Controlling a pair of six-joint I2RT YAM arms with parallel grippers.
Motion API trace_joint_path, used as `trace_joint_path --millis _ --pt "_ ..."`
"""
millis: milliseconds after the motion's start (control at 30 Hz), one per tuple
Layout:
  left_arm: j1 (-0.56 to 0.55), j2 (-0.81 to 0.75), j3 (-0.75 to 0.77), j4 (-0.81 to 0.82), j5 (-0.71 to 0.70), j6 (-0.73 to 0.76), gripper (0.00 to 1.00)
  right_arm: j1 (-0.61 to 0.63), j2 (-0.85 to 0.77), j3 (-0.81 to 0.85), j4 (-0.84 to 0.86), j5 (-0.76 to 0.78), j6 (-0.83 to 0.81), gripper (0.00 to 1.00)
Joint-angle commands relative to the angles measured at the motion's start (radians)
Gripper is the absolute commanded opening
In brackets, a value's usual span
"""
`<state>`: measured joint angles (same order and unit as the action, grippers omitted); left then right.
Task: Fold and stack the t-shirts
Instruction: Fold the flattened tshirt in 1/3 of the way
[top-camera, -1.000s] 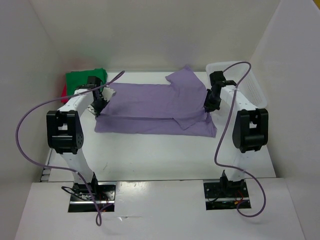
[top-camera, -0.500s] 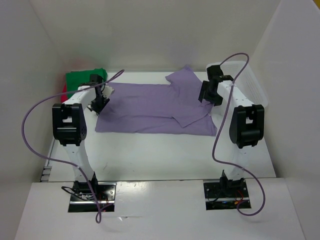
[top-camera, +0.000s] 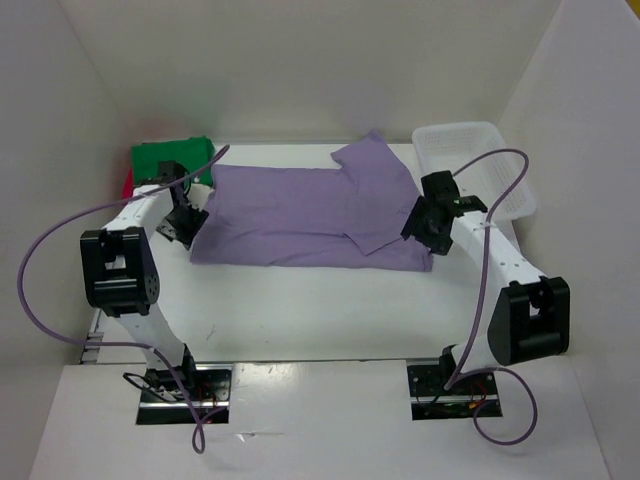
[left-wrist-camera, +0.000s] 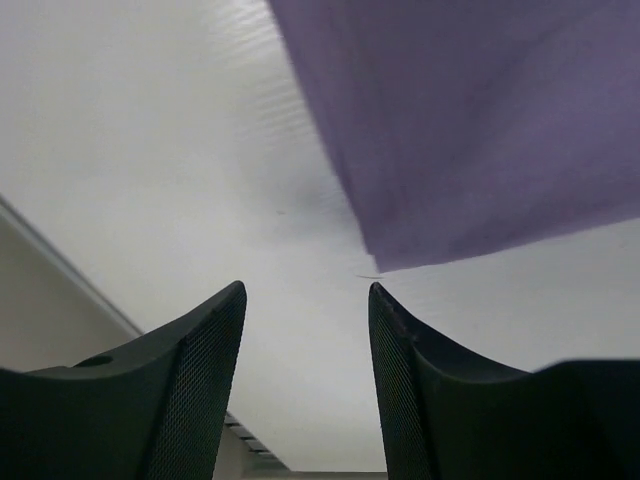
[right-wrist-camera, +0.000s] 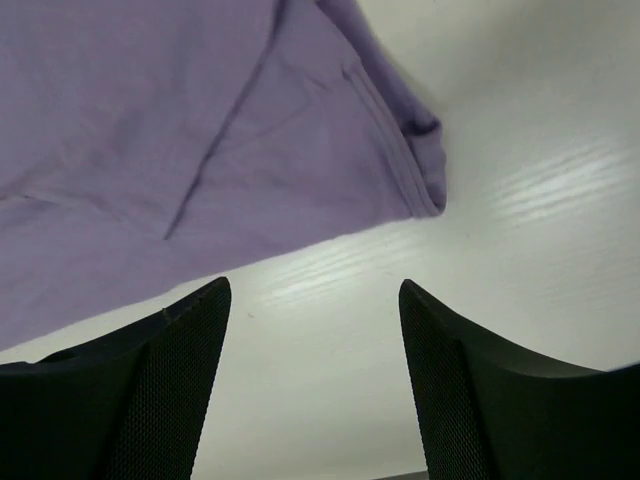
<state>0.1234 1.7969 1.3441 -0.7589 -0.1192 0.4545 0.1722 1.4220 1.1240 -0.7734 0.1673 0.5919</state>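
Observation:
My right gripper grabs the lavender t-shirt's near corner (top-camera: 427, 267) (right-wrist-camera: 421, 205) beside the folded sleeve next, so both grippers pull the t-shirt straight toward me for folding.
The lavender t-shirt (top-camera: 300, 215) lies spread across the middle of the table, one sleeve folded over its right half. Folded at the back left is the green t-shirt (top-camera: 170, 158), with a strip of the red t-shirt (top-camera: 128, 184) showing under it. My left gripper (top-camera: 186, 230) is open just off the lavender shirt's left edge. In the left wrist view that gripper (left-wrist-camera: 305, 290) is empty, the shirt's corner (left-wrist-camera: 480, 130) ahead of it. My right gripper (top-camera: 415, 228) is open at the shirt's right end. In the right wrist view it (right-wrist-camera: 315, 285) holds nothing, below the shirt's hem (right-wrist-camera: 200, 130).
A white plastic basket (top-camera: 455, 128) stands at the back right, beside the right arm. White walls close the table on the left, back and right. Purple cables loop from both arms over the table's sides.
Both grippers have opened and let go of the lavender shirt. The left one has drawn off to the shirt's left edge. The right arm has swung out toward the front.

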Motion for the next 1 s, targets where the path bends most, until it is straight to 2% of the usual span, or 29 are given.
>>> trace_joint_path --millis 0,100,233,433,533,567,600,633,667,700,733,767,800,967 --pt "-0.005 -0.01 -0.045 -0.031 0.116 -0.048 0.6 0.0 0.009 -0.058 -0.001 -0.022 0.121 0.73" --pt "-0.005 0.015 -0.075 -0.013 0.171 -0.073 0.61 -0.01 0.038 -0.101 0.034 -0.034 0.17 0.73" --pt "-0.005 0.056 -0.091 0.04 0.171 -0.094 0.64 -0.076 0.08 -0.168 0.083 -0.043 0.19 0.75" --pt "-0.005 0.107 -0.079 0.093 0.142 -0.116 0.65 -0.126 0.201 -0.153 0.161 -0.017 0.2 0.75" --pt "-0.005 0.128 -0.079 0.102 0.142 -0.116 0.56 -0.137 0.259 -0.132 0.184 -0.017 0.19 0.75" --pt "-0.005 0.128 -0.079 0.102 0.142 -0.116 0.43 -0.137 0.259 -0.132 0.184 -0.017 0.181 0.71" --pt "-0.005 0.137 -0.079 0.102 0.151 -0.116 0.34 -0.137 0.268 -0.142 0.195 -0.017 0.181 0.65" --pt "-0.005 0.137 -0.079 0.102 0.151 -0.125 0.24 -0.137 0.268 -0.151 0.204 -0.017 0.181 0.45" --pt "-0.005 0.137 -0.079 0.102 0.162 -0.125 0.16 -0.137 0.268 -0.167 0.204 -0.017 0.181 0.34" --pt "-0.005 0.137 -0.088 0.102 0.162 -0.125 0.0 -0.148 0.268 -0.167 0.204 -0.017 0.171 0.24" --pt "-0.005 0.137 -0.088 0.102 0.162 -0.125 0.0 -0.148 0.255 -0.179 0.204 -0.017 0.171 0.16" --pt "-0.005 0.127 -0.098 0.102 0.162 -0.125 0.0 -0.148 0.238 -0.179 0.191 -0.008 0.171 0.03" --pt "-0.005 0.113 -0.111 0.102 0.171 -0.116 0.0 -0.148 0.224 -0.19 0.181 -0.008 0.161 0.0" --pt "-0.005 0.006 -0.193 0.06 0.132 -0.067 0.0 -0.137 0.086 -0.199 0.096 -0.02 0.152 0.0"
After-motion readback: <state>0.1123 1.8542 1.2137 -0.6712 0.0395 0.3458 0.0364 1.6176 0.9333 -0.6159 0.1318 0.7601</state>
